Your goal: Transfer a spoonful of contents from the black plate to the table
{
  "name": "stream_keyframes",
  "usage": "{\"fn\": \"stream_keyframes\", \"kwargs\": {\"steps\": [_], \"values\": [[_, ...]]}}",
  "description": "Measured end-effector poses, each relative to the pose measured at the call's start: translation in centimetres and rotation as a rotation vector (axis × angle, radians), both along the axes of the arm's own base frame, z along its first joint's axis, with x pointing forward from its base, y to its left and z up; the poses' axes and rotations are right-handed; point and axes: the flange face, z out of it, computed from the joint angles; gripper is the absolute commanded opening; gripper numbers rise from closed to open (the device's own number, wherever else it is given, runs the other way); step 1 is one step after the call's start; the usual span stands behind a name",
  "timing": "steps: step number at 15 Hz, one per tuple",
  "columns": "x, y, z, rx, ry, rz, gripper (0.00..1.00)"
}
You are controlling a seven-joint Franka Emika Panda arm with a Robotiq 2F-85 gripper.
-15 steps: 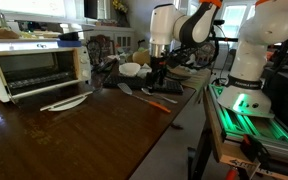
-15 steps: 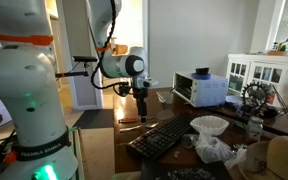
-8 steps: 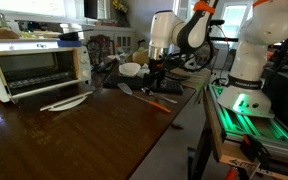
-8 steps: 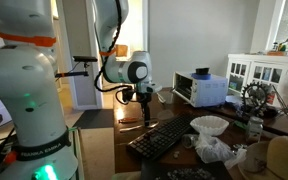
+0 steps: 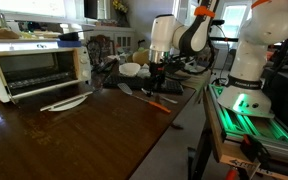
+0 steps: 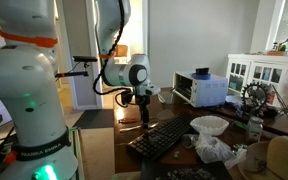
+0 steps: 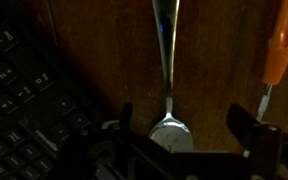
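Next, my gripper grabs the metal spoon by its narrow neck, so that it can then carry the spoon over to the brown cloth and lay it down there.
In the wrist view a metal spoon (image 7: 170, 128) lies on the dark brown wooden table (image 7: 214, 60), its handle pointing away. My gripper (image 7: 184, 125) hangs just above it, open. The spoon's bowl sits between the two dark fingers (image 7: 246, 125), closer to the left one, and I cannot tell whether they touch it. In both exterior views the gripper (image 5: 156, 84) (image 6: 144, 112) is low over the table's (image 5: 74, 140) edge. I cannot make out the brown cloth in the wrist view.
A black keyboard (image 7: 24, 100) (image 6: 169, 135) lies beside the spoon. On the other side is an orange-handled tool (image 7: 282, 45) (image 5: 159, 103). A white toaster oven (image 5: 39, 65) with its door down, a white bowl (image 5: 131, 69) and clutter stand farther along the table.
The arm has dropped a little toward the table, bringing the gripper closer over the spoon. The spoon and the other objects have not moved.
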Motion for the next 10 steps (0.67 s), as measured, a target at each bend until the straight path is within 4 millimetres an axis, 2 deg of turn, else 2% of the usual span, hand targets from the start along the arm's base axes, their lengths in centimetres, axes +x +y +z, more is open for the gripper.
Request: {"fn": "stream_keyframes", "kwargs": {"steps": [1, 2, 4, 7, 10], "values": [[-0.03, -0.04, -0.03, -0.003, -0.001, 0.003, 0.75], [-0.07, -0.04, -0.07, -0.006, -0.001, 0.005, 0.61], [-0.19, 0.04, -0.22, -0.01, 0.0, 0.01, 0.46], [-0.31, 0.26, -0.44, -0.01, 0.002, 0.018, 0.4], [-0.28, 0.82, -0.31, -0.006, -0.007, 0.027, 0.47]]}}
